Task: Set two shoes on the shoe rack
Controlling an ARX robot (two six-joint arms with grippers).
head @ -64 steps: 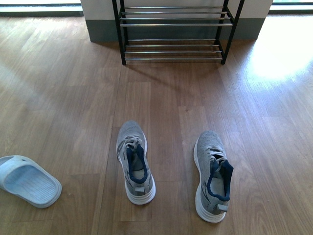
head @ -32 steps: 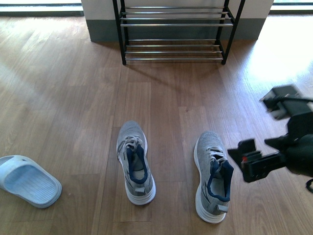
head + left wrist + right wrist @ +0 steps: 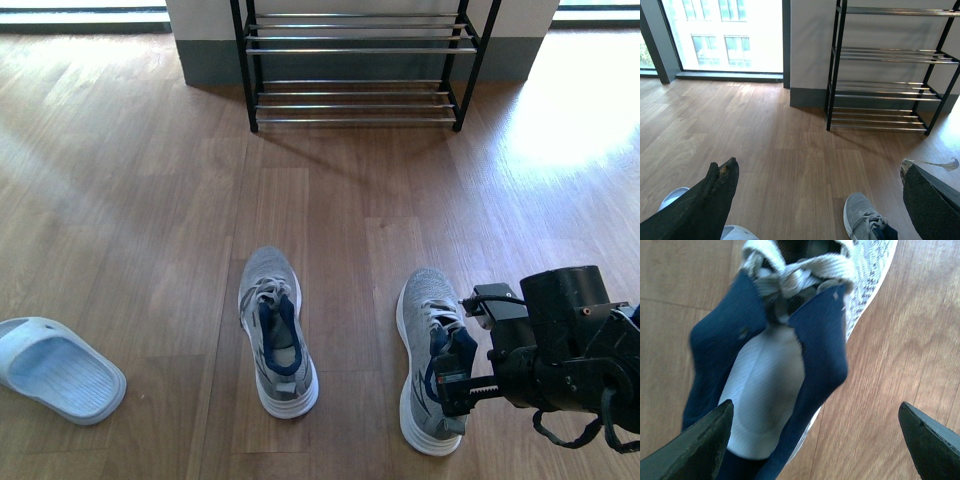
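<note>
I should grab the grey sneaker by its navy collar [image 3: 463, 350] with my right gripper next. Then I can set the sneaker on the shoe rack.
Two grey sneakers lie on the wood floor, toes toward the shoe rack [image 3: 355, 50]: one at centre [image 3: 272, 320], one to its right [image 3: 425, 300]. My right gripper [image 3: 462, 378] hangs open over the right sneaker's heel. In the right wrist view the gripper [image 3: 815, 412] straddles the navy collar of that sneaker [image 3: 790, 340], one finger over the insole, the other over bare floor. My left gripper [image 3: 815, 167] is open above the floor, with a sneaker toe [image 3: 862, 222] below and the shoe rack [image 3: 890, 65] ahead. A pale blue slide [image 3: 55, 368] lies far left.
The rack stands against a white wall with a grey skirting [image 3: 205, 60]. A tall window [image 3: 725, 35] is left of the wall. Sunlight glares on the floor [image 3: 580, 100] at the right. Pale blue slide edges [image 3: 672, 195] show beside the left finger.
My right arm has come in from the right and dropped low, its open gripper now over the heel of the right sneaker. The shoes have not moved.
</note>
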